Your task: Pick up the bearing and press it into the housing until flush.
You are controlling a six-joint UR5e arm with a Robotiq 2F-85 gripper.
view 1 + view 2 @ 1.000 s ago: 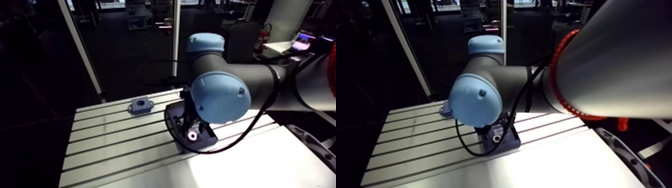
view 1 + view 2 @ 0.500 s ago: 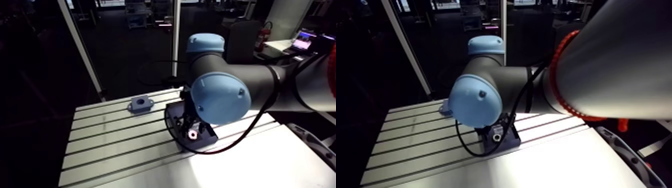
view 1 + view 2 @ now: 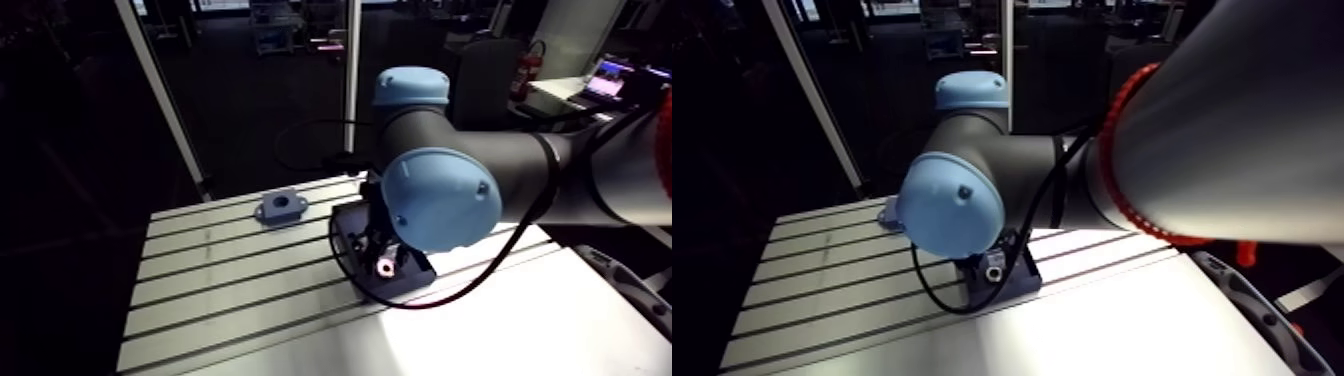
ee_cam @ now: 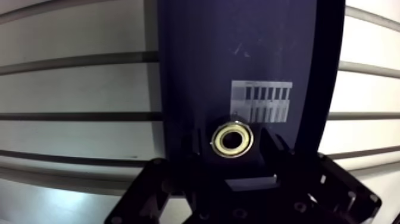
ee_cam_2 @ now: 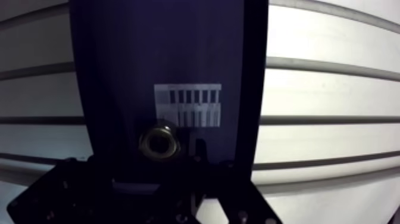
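Observation:
My gripper should grab the bearing by its outer rim (image 3: 385, 261) next. Then it can press the bearing into the housing's bore (image 3: 281, 200).
The bearing (image 4: 233, 139), a small metal ring, lies on a dark blue tray (image 4: 208, 65) next to a white striped label (image 4: 262, 101). My gripper (image 4: 233, 142) stands over it, open, with a dark finger close on each side of the ring and a thin gap showing at both. In the arm view the bearing (image 3: 384, 267) glints under the wrist. The grey housing (image 3: 281, 208), with a round bore, sits apart toward the table's far left edge.
The slotted aluminium table (image 3: 220, 290) runs in long grooves under and around the tray. In the arm view my own wrist joint (image 3: 440, 195) covers part of the tray, and in the zed2i right view it hides most of the housing (image 3: 888, 214).
The arm view has shifted very slightly. The gripper has come down slightly toward the bearing, and the bearing and the housing keep their places relative to one another.

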